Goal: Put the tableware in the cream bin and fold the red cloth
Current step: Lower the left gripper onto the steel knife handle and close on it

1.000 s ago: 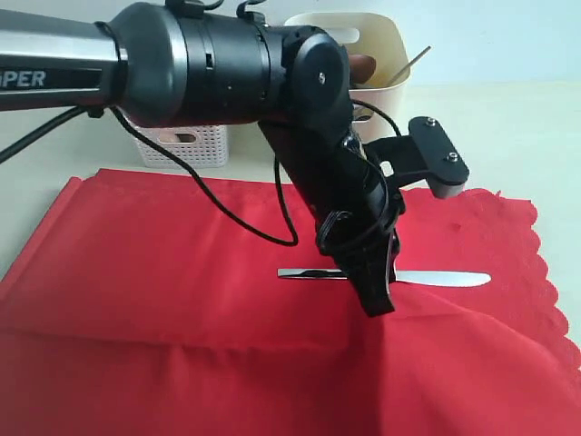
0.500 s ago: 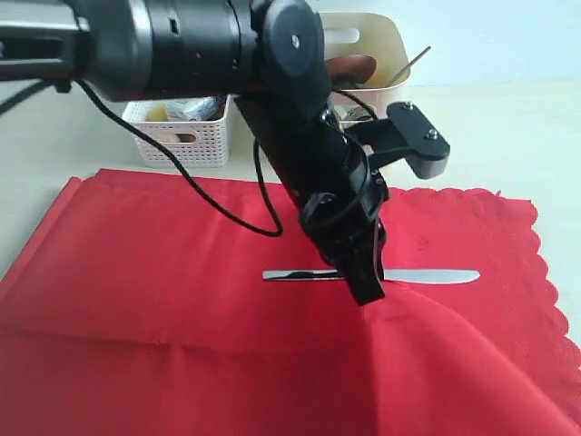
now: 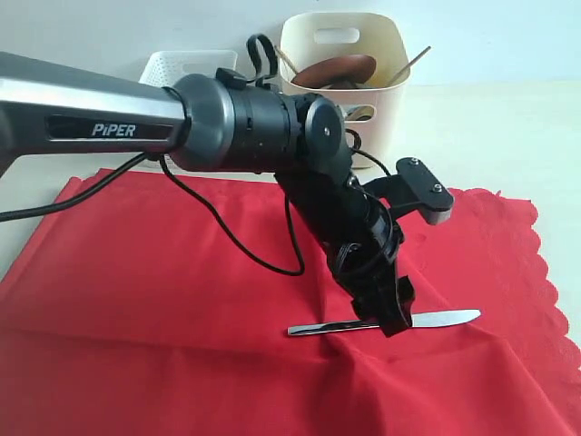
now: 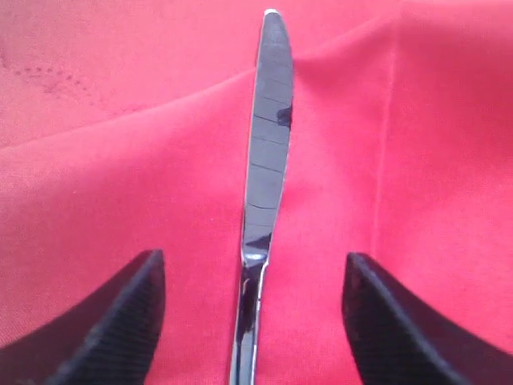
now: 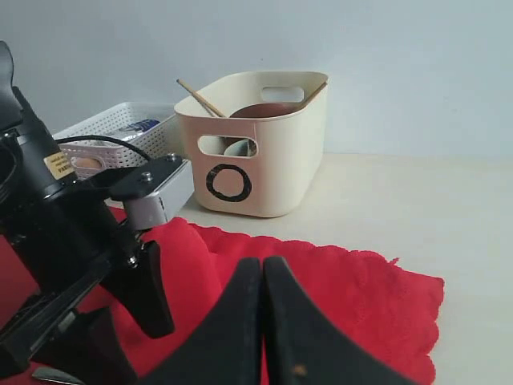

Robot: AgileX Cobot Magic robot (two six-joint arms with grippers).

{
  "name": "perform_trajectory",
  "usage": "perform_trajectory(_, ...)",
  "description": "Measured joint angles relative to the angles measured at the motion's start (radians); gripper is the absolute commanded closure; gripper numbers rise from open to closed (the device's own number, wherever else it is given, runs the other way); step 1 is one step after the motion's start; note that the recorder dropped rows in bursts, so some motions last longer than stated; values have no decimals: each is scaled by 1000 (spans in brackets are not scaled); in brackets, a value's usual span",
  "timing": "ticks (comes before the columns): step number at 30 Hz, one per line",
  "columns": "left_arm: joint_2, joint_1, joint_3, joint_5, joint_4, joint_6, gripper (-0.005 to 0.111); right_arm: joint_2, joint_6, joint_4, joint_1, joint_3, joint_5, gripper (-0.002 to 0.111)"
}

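Observation:
The left gripper will next grab the knife, and it will do so by its handle (image 3: 338, 326), so that it can then put the knife in the cream bin (image 3: 381, 113).
A silver table knife (image 3: 442, 318) lies flat on the red cloth (image 3: 136, 263), toward its right front. My left gripper (image 3: 392, 313) is low over the knife's middle, open. In the left wrist view the knife (image 4: 264, 160) runs between the two black fingers (image 4: 120, 313), with red cloth (image 4: 104, 136) showing on both sides of it. The cream bin (image 3: 381, 113) stands behind the cloth and holds a brown wooden plate (image 3: 331, 71) and chopsticks (image 3: 413, 64). My right gripper (image 5: 263, 269) is shut and empty, above the cloth's edge (image 5: 353, 289), facing the cream bin (image 5: 272, 160).
A white lattice basket (image 3: 177, 65) sits left of the cream bin, partly hidden by the left arm (image 3: 254, 127). The cloth has a raised fold (image 3: 436, 363) in front of the knife. Bare table (image 3: 490, 136) lies to the right of the bin.
The left arm has dropped and moved toward the front of the cloth, and its jaws have opened astride the knife. The knife now lies nearer the front.

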Motion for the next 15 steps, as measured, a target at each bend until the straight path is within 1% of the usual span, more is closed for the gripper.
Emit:
perform_trajectory(2, 0, 0, 0, 16, 8, 0, 60, 0, 0, 0, 0, 0, 0, 108)
perform_trajectory(3, 2, 0, 0, 14, 13, 0, 61, 0, 0, 0, 0, 0, 0, 108)
perform_trajectory(6, 32, 0, 0, -17, 25, 34, 51, 0, 0, 0, 0, 0, 0, 108)
perform_trajectory(8, 59, -4, 0, -35, 27, 44, 53, 0, 0, 0, 0, 0, 0, 108)
perform_trajectory(9, 61, -6, 0, -43, 27, 44, 63, 0, 0, 0, 0, 0, 0, 108)
perform_trajectory(10, 65, -9, 0, -49, 30, 46, 70, 0, 0, 0, 0, 0, 0, 108)
perform_trajectory(11, 67, -14, -2, -56, 36, 48, 84, 0, 0, 0, 0, 0, 0, 108)
perform_trajectory(12, 69, -21, -4, -72, 50, 50, 94, 0, 0, 0, 0, 0, 0, 108)
perform_trajectory(13, 70, -25, -4, -80, 57, 50, 106, 0, 0, 0, 0, 0, 0, 108)
perform_trajectory(15, 71, -44, -6, -88, 72, 52, 106, 0, 0, 0, 0, 0, 0, 108)
